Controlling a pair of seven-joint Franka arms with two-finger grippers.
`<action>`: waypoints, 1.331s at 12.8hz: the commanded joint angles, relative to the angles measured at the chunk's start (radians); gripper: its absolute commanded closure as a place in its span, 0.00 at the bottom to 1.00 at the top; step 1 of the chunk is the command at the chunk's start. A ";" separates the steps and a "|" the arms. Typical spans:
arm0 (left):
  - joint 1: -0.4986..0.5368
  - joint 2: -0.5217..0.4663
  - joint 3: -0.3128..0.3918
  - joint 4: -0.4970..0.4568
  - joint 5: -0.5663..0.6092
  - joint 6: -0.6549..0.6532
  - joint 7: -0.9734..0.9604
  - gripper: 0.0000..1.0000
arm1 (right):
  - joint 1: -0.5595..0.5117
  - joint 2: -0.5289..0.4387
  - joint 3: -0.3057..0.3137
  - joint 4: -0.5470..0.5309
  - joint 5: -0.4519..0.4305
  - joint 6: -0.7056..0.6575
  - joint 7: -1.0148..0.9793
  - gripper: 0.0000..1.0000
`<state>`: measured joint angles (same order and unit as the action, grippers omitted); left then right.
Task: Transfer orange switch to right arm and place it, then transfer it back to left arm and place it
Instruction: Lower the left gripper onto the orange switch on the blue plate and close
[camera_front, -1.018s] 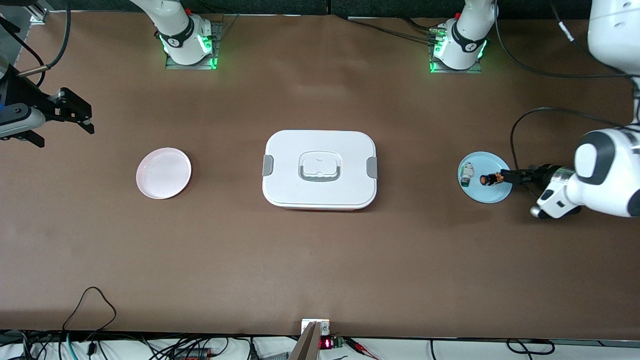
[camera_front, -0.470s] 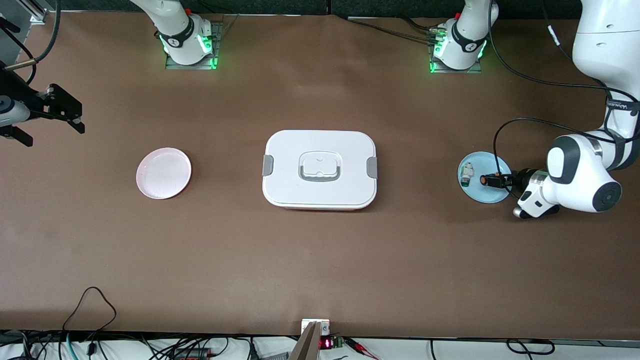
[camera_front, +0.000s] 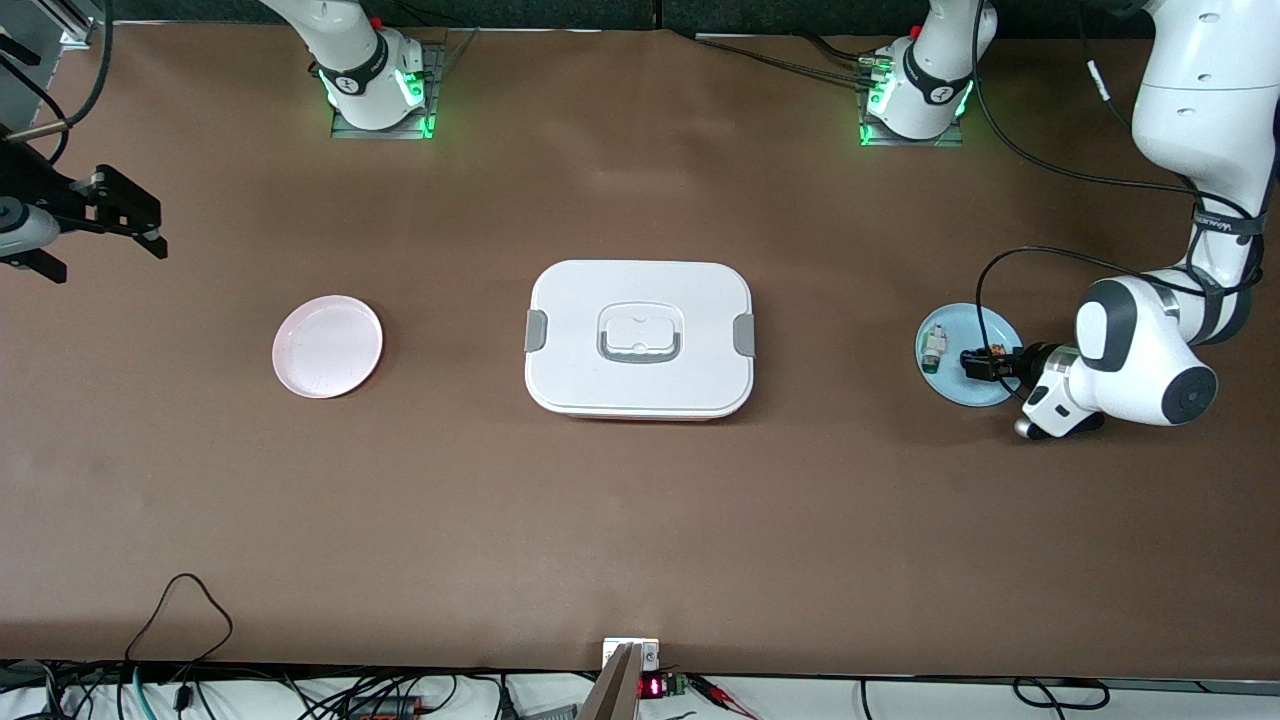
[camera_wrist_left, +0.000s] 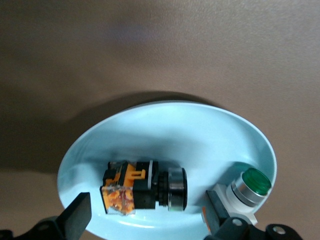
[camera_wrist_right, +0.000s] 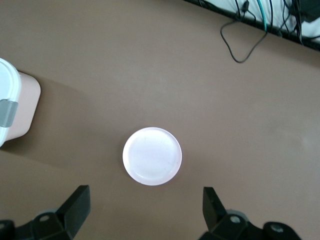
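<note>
The fingers of my left gripper are beside the switch in the left wrist view, so it is time to close on the orange switch (camera_wrist_left: 131, 186) on the plate (camera_wrist_left: 165, 135).
The orange switch (camera_wrist_left: 145, 192) lies on its side on a light blue plate (camera_wrist_left: 165, 135) at the left arm's end of the table. In the front view the switch (camera_front: 978, 362) shows partly under the black fingers. My left gripper (camera_wrist_left: 146, 212) is low over the plate (camera_front: 960, 388) and open. Its fingers stand either side of the switch with gaps to it. My right gripper (camera_front: 105, 250) hangs open over bare table at the right arm's end, holding nothing. The white box (camera_front: 640, 338) stands mid-table between the two plates.
A small white part with a green tip (camera_wrist_left: 245, 187) lies on the blue plate beside the switch. A pink plate (camera_front: 327, 346) with nothing on it sits between the box and the right gripper (camera_wrist_right: 146, 210). Cables run along the table edge nearest the front camera.
The left gripper has come down over the blue plate, so its open fingers now flank the switch. The right gripper drifted slightly toward the table's end.
</note>
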<state>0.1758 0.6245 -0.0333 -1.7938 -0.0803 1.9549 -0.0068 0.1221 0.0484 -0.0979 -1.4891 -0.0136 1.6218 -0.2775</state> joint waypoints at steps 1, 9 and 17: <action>-0.001 0.000 -0.002 -0.015 -0.006 0.019 -0.005 0.00 | -0.004 0.008 -0.005 -0.002 0.027 0.004 -0.008 0.00; -0.007 0.003 -0.002 -0.019 0.002 0.015 0.002 0.63 | -0.016 0.034 -0.006 0.000 0.029 0.020 -0.011 0.00; -0.039 -0.114 -0.034 0.085 0.071 -0.169 0.036 0.98 | -0.068 0.034 -0.008 -0.003 0.012 -0.002 -0.052 0.00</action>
<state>0.1536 0.5592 -0.0509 -1.7473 -0.0521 1.8645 0.0043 0.0867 0.0941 -0.1147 -1.4920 -0.0005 1.6323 -0.2902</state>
